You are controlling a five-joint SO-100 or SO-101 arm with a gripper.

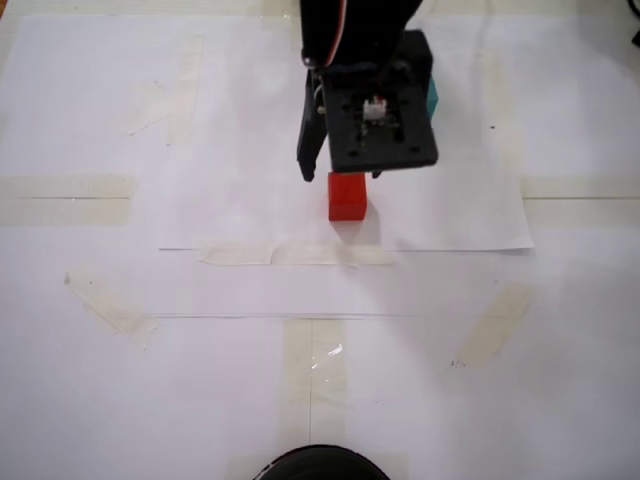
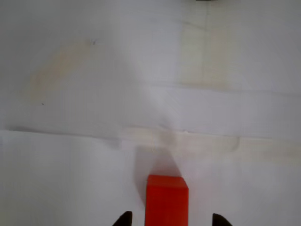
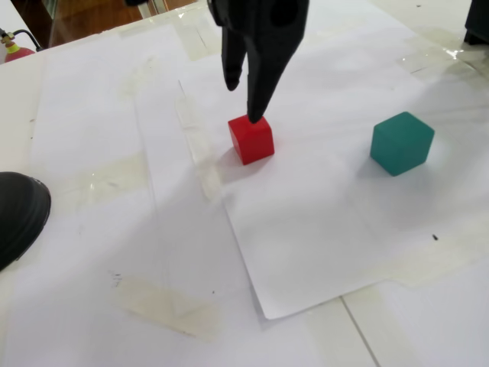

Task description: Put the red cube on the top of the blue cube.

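My gripper grips the red cube (image 1: 347,196) by its two opposite sides next, to stack it on top of the blue cube (image 1: 432,97).
The red cube (image 1: 347,196) (image 2: 166,201) (image 3: 250,139) rests on the white paper. My gripper (image 1: 342,172) (image 2: 171,219) (image 3: 244,99) hangs just above it and is open. In the wrist view a dark fingertip shows on each side of the cube, with a gap between each and the cube. The blue cube (image 3: 401,143) is teal and stands apart on the paper, to the right of the red one in a fixed view. In the other fixed view only a sliver of the blue cube (image 1: 432,97) shows, behind the arm.
White paper sheets (image 1: 440,215) are held to the table by strips of tape (image 1: 295,254). A black rounded object (image 1: 320,463) (image 3: 19,214) sits at the table's edge. A small red item (image 3: 15,52) lies at the far left corner.
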